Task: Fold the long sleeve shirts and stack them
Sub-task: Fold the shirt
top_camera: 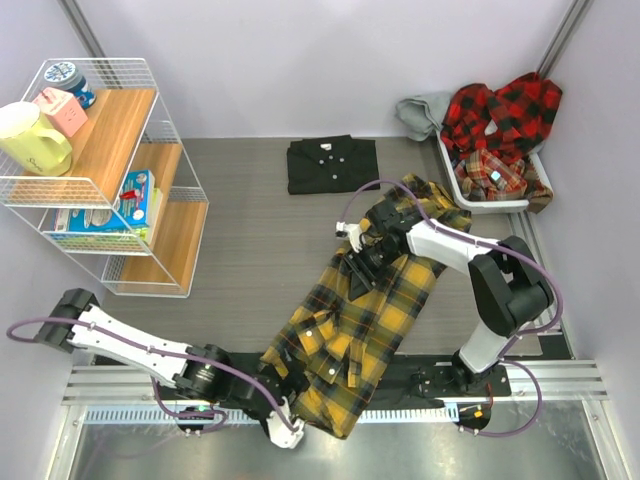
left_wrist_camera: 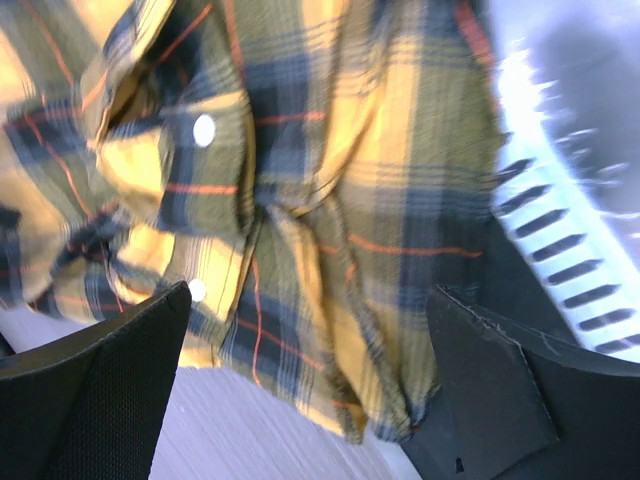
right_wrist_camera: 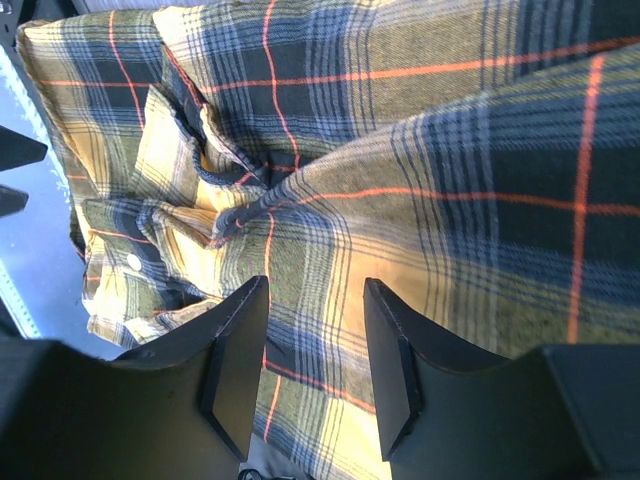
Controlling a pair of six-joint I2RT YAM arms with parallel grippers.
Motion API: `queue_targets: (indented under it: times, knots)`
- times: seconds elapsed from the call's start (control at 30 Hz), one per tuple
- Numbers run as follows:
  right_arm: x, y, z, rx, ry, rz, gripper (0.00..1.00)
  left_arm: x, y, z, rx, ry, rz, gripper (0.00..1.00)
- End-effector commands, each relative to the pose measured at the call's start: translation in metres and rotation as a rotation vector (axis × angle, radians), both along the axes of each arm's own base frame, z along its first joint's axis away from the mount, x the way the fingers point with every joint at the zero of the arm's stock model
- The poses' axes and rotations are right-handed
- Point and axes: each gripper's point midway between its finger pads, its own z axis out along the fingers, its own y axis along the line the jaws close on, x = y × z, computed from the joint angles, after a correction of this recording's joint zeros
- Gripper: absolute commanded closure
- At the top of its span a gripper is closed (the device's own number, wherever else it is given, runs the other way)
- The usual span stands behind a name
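The left gripper pinches the plaid shirt's hanging hem [top_camera: 309, 411] at the table's near edge next, to fold that end of the shirt over the shirt's body.
A yellow-and-black plaid shirt [top_camera: 365, 310] lies spread diagonally from the table's middle over the near edge. My left gripper [top_camera: 287, 418] is at its lower hem, open wide. In the left wrist view [left_wrist_camera: 310, 300] the hanging hem [left_wrist_camera: 330, 250] sits between the fingers, close to the right finger [left_wrist_camera: 500, 390]. My right gripper [top_camera: 365, 255] rests over the shirt's upper part. Its jaws [right_wrist_camera: 315, 290] stand apart over flat plaid cloth [right_wrist_camera: 330, 180], gripping nothing. A plain black shirt [top_camera: 332, 163] lies folded at the back. Red-and-black plaid shirts [top_camera: 500, 125] are piled in a white bin [top_camera: 480, 203].
A wire-and-wood shelf [top_camera: 110, 170] stands at the left with a yellow mug [top_camera: 32, 138], a pink box and a blue-green box. A grey cloth [top_camera: 423, 108] lies beside the bin. A metal rail [top_camera: 560, 375] runs along the near edge.
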Motion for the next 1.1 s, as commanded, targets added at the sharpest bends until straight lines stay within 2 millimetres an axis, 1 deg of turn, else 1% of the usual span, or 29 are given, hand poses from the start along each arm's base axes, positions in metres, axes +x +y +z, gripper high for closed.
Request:
queue_targets:
  times: [0.0, 0.03, 0.07, 0.1, 0.13, 0.2, 0.23, 0.27, 0.3, 0.37, 0.4, 0.43, 0.47, 0.53, 0.57, 0.63, 0.67, 0.7, 0.83, 0.87, 0.9, 0.93, 1.0, 1.03, 1.07]
  knots:
    - [-0.002, 0.016, 0.006, 0.069, 0.004, 0.034, 0.52, -0.024, -0.011, 0.011, -0.105, 0.018, -0.078, 0.0]
    - [-0.005, 0.017, 0.005, 0.072, 0.014, 0.042, 0.52, -0.028, -0.012, 0.008, -0.112, 0.02, -0.095, 0.0]
    - [-0.007, 0.018, 0.004, 0.07, 0.02, 0.044, 0.52, -0.026, -0.015, 0.007, -0.127, -0.004, -0.09, 0.0]
    - [-0.007, 0.018, 0.002, 0.068, 0.02, 0.048, 0.53, -0.026, -0.012, -0.005, -0.104, -0.033, -0.106, 0.0]
    - [-0.008, 0.019, 0.001, 0.068, 0.021, 0.051, 0.53, -0.025, -0.018, -0.006, -0.121, -0.055, -0.119, 0.0]
    - [-0.011, 0.019, -0.002, 0.067, 0.031, 0.054, 0.53, -0.02, -0.016, -0.019, -0.09, -0.101, -0.118, 0.0]
    - [-0.012, 0.019, -0.005, 0.063, 0.038, 0.055, 0.53, -0.022, -0.021, -0.018, -0.118, -0.101, -0.117, 0.0]
    - [-0.012, 0.018, -0.007, 0.059, 0.04, 0.056, 0.53, -0.017, -0.021, -0.019, -0.125, -0.118, -0.102, 0.0]
    - [-0.012, 0.018, -0.007, 0.059, 0.041, 0.058, 0.53, -0.016, -0.02, -0.022, -0.116, -0.125, -0.098, 0.0]
    - [-0.015, 0.018, -0.011, 0.053, 0.054, 0.066, 0.53, -0.016, -0.02, -0.022, -0.13, -0.118, -0.092, 0.0]
    - [-0.016, 0.019, -0.014, 0.05, 0.057, 0.072, 0.53, -0.011, -0.017, -0.028, -0.129, -0.142, -0.087, 0.0]
    - [-0.016, 0.02, -0.015, 0.048, 0.058, 0.075, 0.53, -0.008, -0.019, -0.029, -0.134, -0.177, -0.105, 0.0]
    - [-0.018, 0.022, -0.018, 0.042, 0.068, 0.082, 0.53, -0.006, -0.024, -0.025, -0.171, -0.184, -0.093, 0.0]
    - [-0.018, 0.025, -0.02, 0.039, 0.075, 0.089, 0.54, 0.008, -0.02, -0.032, -0.154, -0.227, -0.062, 0.0]
    - [-0.02, 0.026, -0.023, 0.034, 0.083, 0.095, 0.54, 0.01, -0.026, -0.028, -0.182, -0.232, -0.052, 0.0]
    - [-0.022, 0.027, -0.026, 0.031, 0.092, 0.098, 0.54, 0.018, -0.03, -0.028, -0.194, -0.243, -0.021, 0.0]
    - [-0.023, 0.027, -0.029, 0.028, 0.102, 0.1, 0.54, 0.019, -0.031, -0.03, -0.186, -0.249, -0.021, 0.0]
    - [-0.024, 0.028, -0.031, 0.026, 0.105, 0.105, 0.54, 0.019, -0.034, -0.028, -0.2, -0.245, -0.016, 0.01]
    - [-0.027, 0.029, -0.036, 0.021, 0.119, 0.113, 0.54, 0.023, -0.037, -0.03, -0.21, -0.239, -0.021, 0.09]
    - [-0.027, 0.03, -0.037, 0.021, 0.122, 0.114, 0.54, 0.028, -0.036, -0.032, -0.208, -0.241, -0.011, 0.1]
    - [-0.029, 0.03, -0.039, 0.02, 0.13, 0.116, 0.55, 0.03, -0.041, -0.028, -0.231, -0.252, -0.019, 0.11]
    - [-0.03, 0.031, -0.04, 0.019, 0.135, 0.118, 0.54, 0.031, -0.043, -0.029, -0.233, -0.247, -0.026, 0.12]
    - [-0.033, 0.032, -0.043, 0.014, 0.141, 0.125, 0.55, 0.043, -0.046, -0.033, -0.219, -0.269, -0.015, 0.12]
    - [-0.034, 0.032, -0.043, 0.013, 0.147, 0.125, 0.55, 0.045, -0.054, -0.027, -0.249, -0.264, -0.005, 0.14]
    - [-0.033, 0.032, -0.043, 0.014, 0.144, 0.126, 0.55, 0.052, -0.056, -0.026, -0.249, -0.259, 0.011, 0.16]
